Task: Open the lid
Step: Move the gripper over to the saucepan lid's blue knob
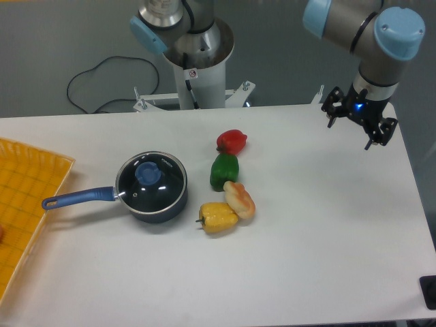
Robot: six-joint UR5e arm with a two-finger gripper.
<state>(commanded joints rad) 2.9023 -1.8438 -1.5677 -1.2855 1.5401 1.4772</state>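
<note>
Next, my gripper grabs the lid by its blue centre knob point(148, 173), narrow enough for the fingers, since the lid spreads wide and smooth.
A round clear glass lid point(151, 181) with a metal rim and a blue centre knob point(148, 173) rests on a dark blue saucepan point(158, 206), left of the table's middle. The pan's long blue handle point(78, 198) points left. My gripper point(360, 127) hangs above the far right of the table, far from the lid. Its fingers stand apart with nothing between them.
To the right of the pan lie a red pepper point(232, 142), a green pepper point(223, 171), a yellow pepper point(218, 217) and a bread roll point(240, 199). A yellow tray point(20, 197) lies at the left edge. The arm's base post point(199, 68) stands behind the table.
</note>
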